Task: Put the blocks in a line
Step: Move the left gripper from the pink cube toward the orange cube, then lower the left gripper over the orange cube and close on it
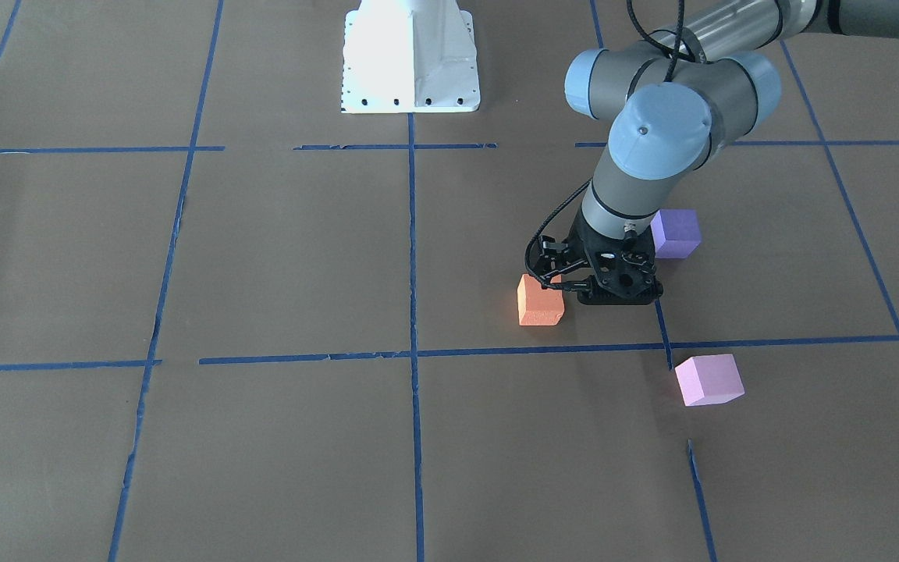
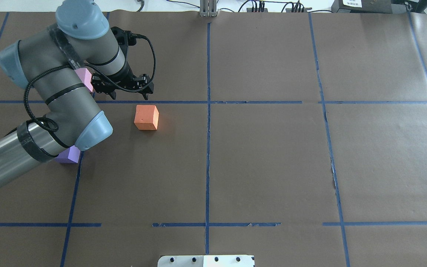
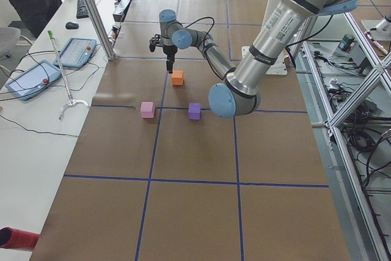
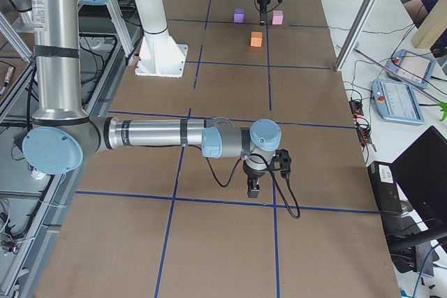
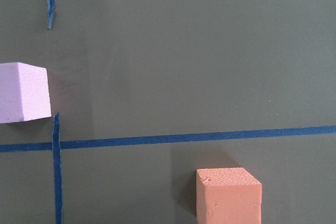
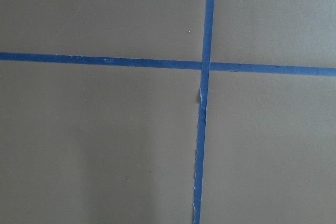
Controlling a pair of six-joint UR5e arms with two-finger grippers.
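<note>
I need to pick up the orange block by its opposite sides with my left gripper next. Then I will line it up with the light pink block [image 1: 708, 379] [image 5: 23, 92].
The orange block [image 2: 146, 117] sits on the brown table, also seen in the front view [image 1: 540, 300] and low in the left wrist view [image 5: 228, 195]. The light pink block [image 1: 708, 379] lies toward the table's far side and is partly behind the arm in the overhead view [image 2: 86, 78]. The dark purple block [image 1: 676, 232] lies nearer the robot and is partly under the arm in the overhead view [image 2: 69, 155]. My left gripper [image 2: 129, 95] hangs open and empty just above the orange block, beside it. My right gripper [image 4: 254, 188] shows only in the right side view, low over bare table; I cannot tell its state.
Blue tape lines [image 2: 208, 102] divide the brown paper table into squares. The white robot base [image 1: 410, 58] stands at the table's near edge. The left arm's forearm, near the wrist [image 2: 87, 129], hangs over the purple block. An operator's desk with tablets [image 3: 36, 74] runs along the far side.
</note>
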